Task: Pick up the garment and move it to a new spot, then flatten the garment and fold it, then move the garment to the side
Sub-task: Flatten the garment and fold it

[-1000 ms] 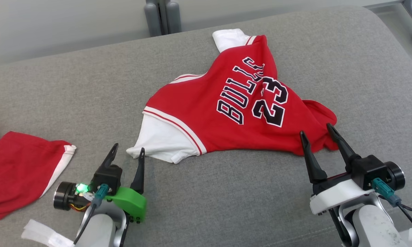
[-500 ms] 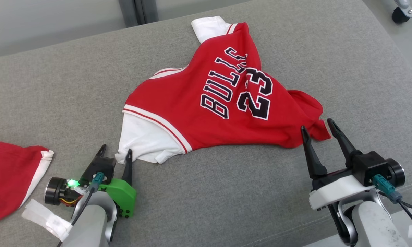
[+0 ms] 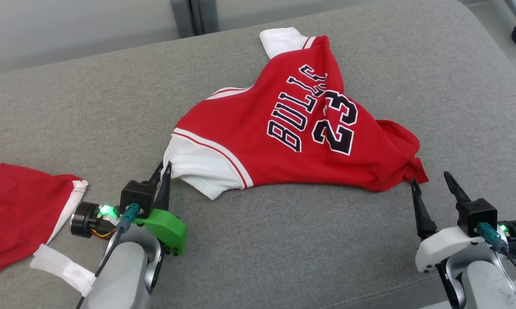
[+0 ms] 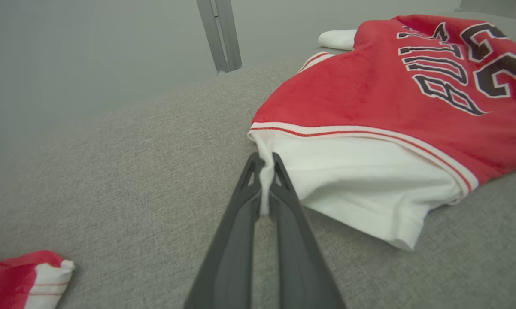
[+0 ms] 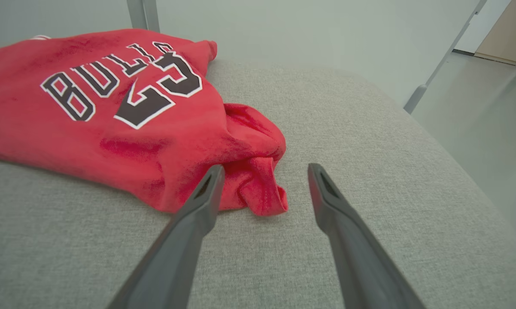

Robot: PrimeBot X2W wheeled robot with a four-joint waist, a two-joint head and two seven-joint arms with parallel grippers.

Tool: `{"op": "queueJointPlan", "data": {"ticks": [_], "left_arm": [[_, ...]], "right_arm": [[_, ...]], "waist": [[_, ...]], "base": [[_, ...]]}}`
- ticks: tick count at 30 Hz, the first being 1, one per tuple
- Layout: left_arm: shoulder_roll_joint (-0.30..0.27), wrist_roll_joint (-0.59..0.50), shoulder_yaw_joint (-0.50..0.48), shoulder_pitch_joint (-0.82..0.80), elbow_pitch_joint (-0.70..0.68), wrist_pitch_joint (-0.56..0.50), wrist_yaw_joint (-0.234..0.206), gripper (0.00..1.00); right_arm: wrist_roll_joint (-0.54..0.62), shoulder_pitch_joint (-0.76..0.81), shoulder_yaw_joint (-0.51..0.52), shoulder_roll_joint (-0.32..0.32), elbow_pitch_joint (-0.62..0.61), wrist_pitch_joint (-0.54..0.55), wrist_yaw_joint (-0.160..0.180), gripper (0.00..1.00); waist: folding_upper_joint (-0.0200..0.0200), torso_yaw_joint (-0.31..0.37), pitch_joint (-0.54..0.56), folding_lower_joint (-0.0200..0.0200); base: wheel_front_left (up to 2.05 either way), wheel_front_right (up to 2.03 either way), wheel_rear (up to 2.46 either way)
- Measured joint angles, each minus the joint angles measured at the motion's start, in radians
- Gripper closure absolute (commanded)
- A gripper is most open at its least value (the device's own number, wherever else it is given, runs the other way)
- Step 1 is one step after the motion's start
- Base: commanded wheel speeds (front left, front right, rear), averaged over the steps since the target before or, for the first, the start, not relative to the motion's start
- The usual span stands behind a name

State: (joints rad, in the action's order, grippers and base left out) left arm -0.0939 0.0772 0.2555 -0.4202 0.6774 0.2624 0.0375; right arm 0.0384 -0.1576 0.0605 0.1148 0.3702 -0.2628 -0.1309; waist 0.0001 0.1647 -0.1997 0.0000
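Note:
My right gripper grabs the jersey's red corner (image 3: 417, 170) next, since that corner stands up in a heap while the jersey's body (image 3: 292, 123) lies spread on the cushion.
The garment (image 3: 283, 141) is a red jersey with white sleeves and black "BULLS 23" lettering, lying crumpled on the grey cushion (image 3: 283, 240). My left gripper (image 3: 162, 169) is shut on the edge of its white sleeve (image 4: 361, 176); in the left wrist view a strip of white cloth sits pinched between the fingers (image 4: 283, 189). My right gripper (image 3: 429, 182) stands open just short of the jersey's red bunched corner (image 5: 258, 189), which lies near the gap between the fingertips without touching them.
A second red cloth with white trim (image 3: 22, 210) lies at the left edge of the cushion. Grey metal posts (image 3: 193, 15) stand behind the cushion. Floor drops off past the cushion's right edge (image 5: 477, 128).
My left gripper has moved forward onto the white sleeve and closed on it. The right gripper stays open near the red corner. The head camera shifted between frames.

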Motion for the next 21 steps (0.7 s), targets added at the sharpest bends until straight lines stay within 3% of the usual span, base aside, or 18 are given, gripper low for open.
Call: {"op": "queueJointPlan", "data": {"ticks": [11, 21], "left_arm": [[-0.007, 0.000, 0.003, 0.060, -0.150, 0.000, -0.008, 1.00], [-0.002, 0.000, 0.021, 0.061, -0.181, 0.000, -0.005, 1.00]], "right_arm": [[0.142, -0.056, -0.038, 0.099, 0.217, 0.018, 0.000, 0.00], [0.145, -0.183, -0.097, 0.147, 0.353, 0.011, 0.000, 0.00]], "waist": [[0.0000, -0.050, -0.004, 0.0000], [0.0000, -0.071, -0.021, 0.0000]], "base": [[0.00, 0.00, 0.00], [0.00, 0.00, 0.00]]}}
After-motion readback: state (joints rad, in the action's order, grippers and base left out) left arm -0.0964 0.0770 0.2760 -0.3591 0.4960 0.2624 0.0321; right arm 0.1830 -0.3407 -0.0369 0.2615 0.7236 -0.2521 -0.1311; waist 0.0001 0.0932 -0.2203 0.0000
